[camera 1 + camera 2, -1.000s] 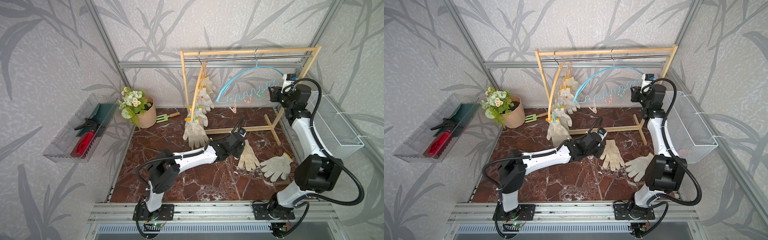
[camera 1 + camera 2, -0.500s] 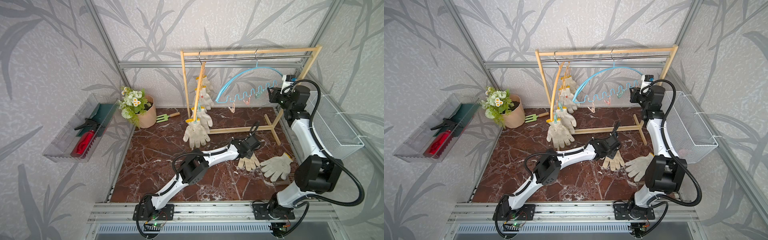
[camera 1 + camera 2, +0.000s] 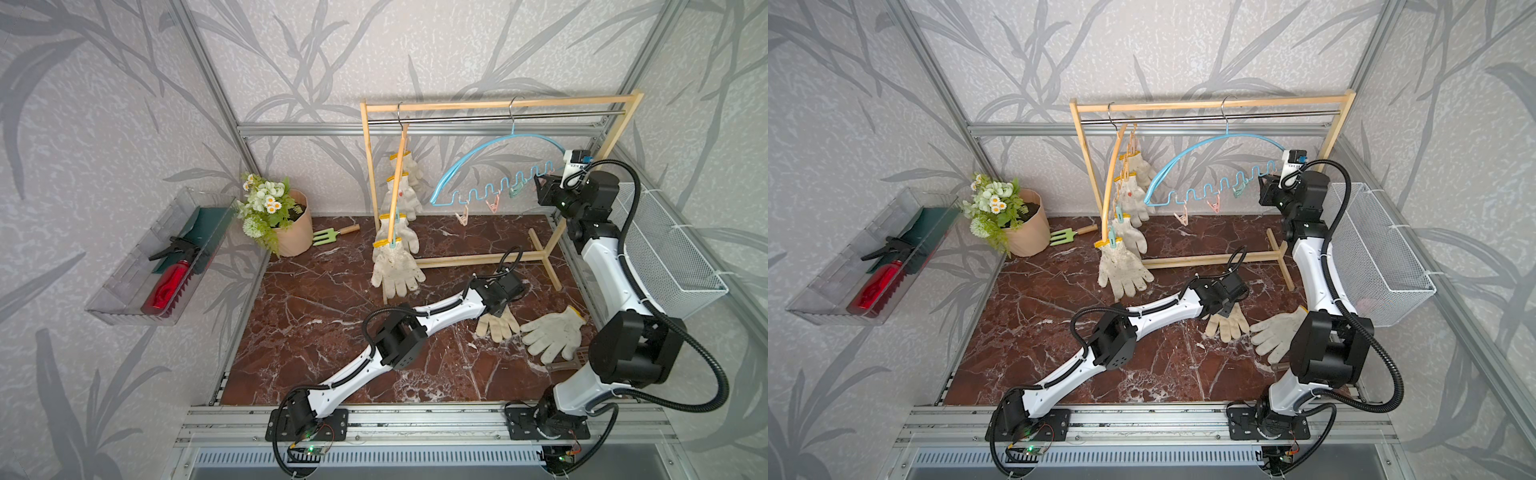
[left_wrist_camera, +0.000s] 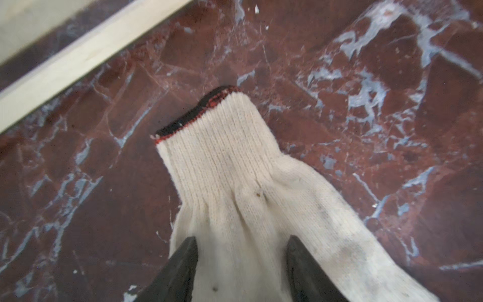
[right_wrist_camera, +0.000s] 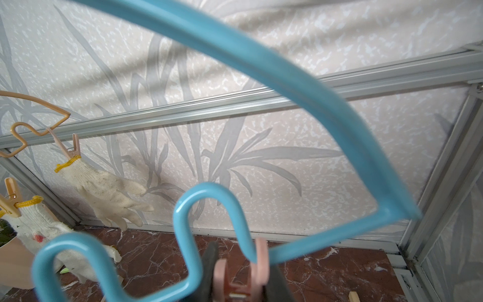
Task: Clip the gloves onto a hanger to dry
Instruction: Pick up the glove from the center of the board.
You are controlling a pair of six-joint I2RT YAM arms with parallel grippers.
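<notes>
My left gripper's fingers both reach down to the nearer off-white glove's creased palm [image 4: 240,251], just past its reddish cuff trim [image 4: 197,114], so my left gripper closes on the glove next.
Two off-white knitted gloves lie on the marble floor at the right. My left gripper [image 3: 498,305] [image 4: 241,261] hangs low over the nearer glove [image 3: 496,326] [image 3: 1227,326] [image 4: 235,183]. It is open, one finger on each side of the glove just below the cuff, whose trim looks reddish in the left wrist view. The other glove [image 3: 552,334] lies beside it. Several gloves [image 3: 397,270] hang clipped on an orange hanger [image 3: 397,187]. My right gripper [image 3: 540,187] [image 5: 243,277] is shut on a pink clip [image 5: 243,272] at the blue hanger's [image 3: 514,135] [image 5: 326,109] right end.
Both hangers hang on a wooden rack [image 3: 498,104] whose foot bar crosses the floor behind the left gripper. A flower pot [image 3: 291,228] and a green hand fork [image 3: 328,237] stand back left. A wire basket [image 3: 665,257] is on the right wall, a clear tray [image 3: 158,257] on the left wall.
My left arm has stretched out to the right and come down over the floor glove, and its jaws have opened wider. The right arm holds still at the blue hanger.
</notes>
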